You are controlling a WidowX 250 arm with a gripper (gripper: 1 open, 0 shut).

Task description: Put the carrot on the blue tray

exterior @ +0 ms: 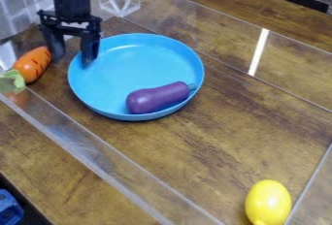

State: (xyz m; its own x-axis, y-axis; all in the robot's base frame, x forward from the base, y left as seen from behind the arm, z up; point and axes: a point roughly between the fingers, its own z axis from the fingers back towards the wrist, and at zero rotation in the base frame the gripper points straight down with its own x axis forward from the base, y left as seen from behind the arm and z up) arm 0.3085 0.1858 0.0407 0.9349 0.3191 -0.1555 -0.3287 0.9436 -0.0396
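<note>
Next, my gripper grabs the carrot by its thick orange body point(37, 62), to put it on the blue tray point(116, 79).
The orange carrot point(31, 64) with its light green top lies on the wooden table at the far left, outside the blue tray point(116, 79). My gripper point(73, 52) points straight down between the carrot and the tray's left rim, just right of the carrot. Its two black fingers point(54, 50) stand apart, open, with nothing between them. A purple eggplant point(158, 96) lies inside the tray, right of its centre.
A yellow lemon point(269, 204) sits near the front right corner of the table. A clear raised strip point(78, 142) runs along the table's front left edge. A whitish brick-patterned backdrop stands behind the arm at the back left.
</note>
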